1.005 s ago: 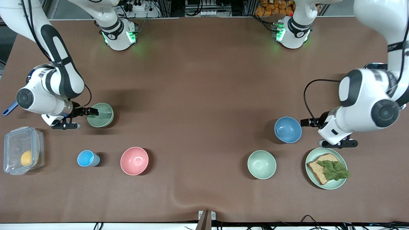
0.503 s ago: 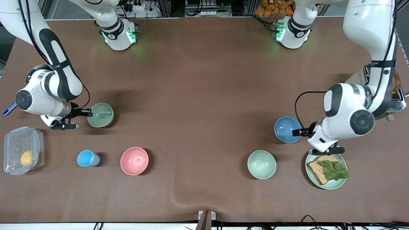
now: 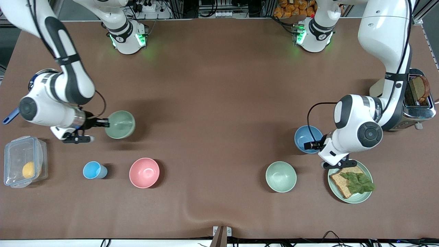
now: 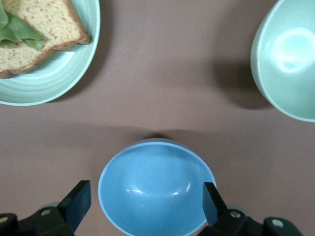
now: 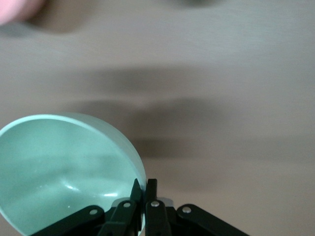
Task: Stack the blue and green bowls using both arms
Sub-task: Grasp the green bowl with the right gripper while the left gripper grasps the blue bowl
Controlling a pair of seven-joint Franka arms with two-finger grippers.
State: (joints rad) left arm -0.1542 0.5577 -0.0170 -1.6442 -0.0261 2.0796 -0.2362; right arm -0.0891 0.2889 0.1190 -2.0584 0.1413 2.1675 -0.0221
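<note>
My left gripper takes hold of the blue bowl by its rim (image 3: 308, 152) next, to stack the blue bowl with the green bowl.
The sage-green bowl (image 3: 120, 124) hangs from my right gripper (image 3: 105, 122), which is shut on its rim, a little above the table at the right arm's end. In the right wrist view both fingers (image 5: 150, 192) pinch the green bowl's (image 5: 64, 167) rim. The blue bowl (image 3: 305, 138) sits on the table at the left arm's end. My left gripper (image 3: 315, 145) is open and empty over the part of it nearest the front camera. In the left wrist view the fingers (image 4: 78, 202) stand wide on either side of the blue bowl (image 4: 155, 182).
A pink bowl (image 3: 144, 173), a light-blue cup (image 3: 94, 170) and a clear box (image 3: 24, 161) lie nearer the front camera than the green bowl. A mint bowl (image 3: 281, 176) and a plate (image 3: 367, 197) with bread and lettuce lie nearer than the blue bowl. A toaster (image 3: 418, 99) stands partly hidden behind the left arm's forearm.
My right gripper has shut on the green bowl's rim, then lifted it and carried it toward the table's middle. My left arm has come down, bringing its open gripper lower over the blue bowl.
</note>
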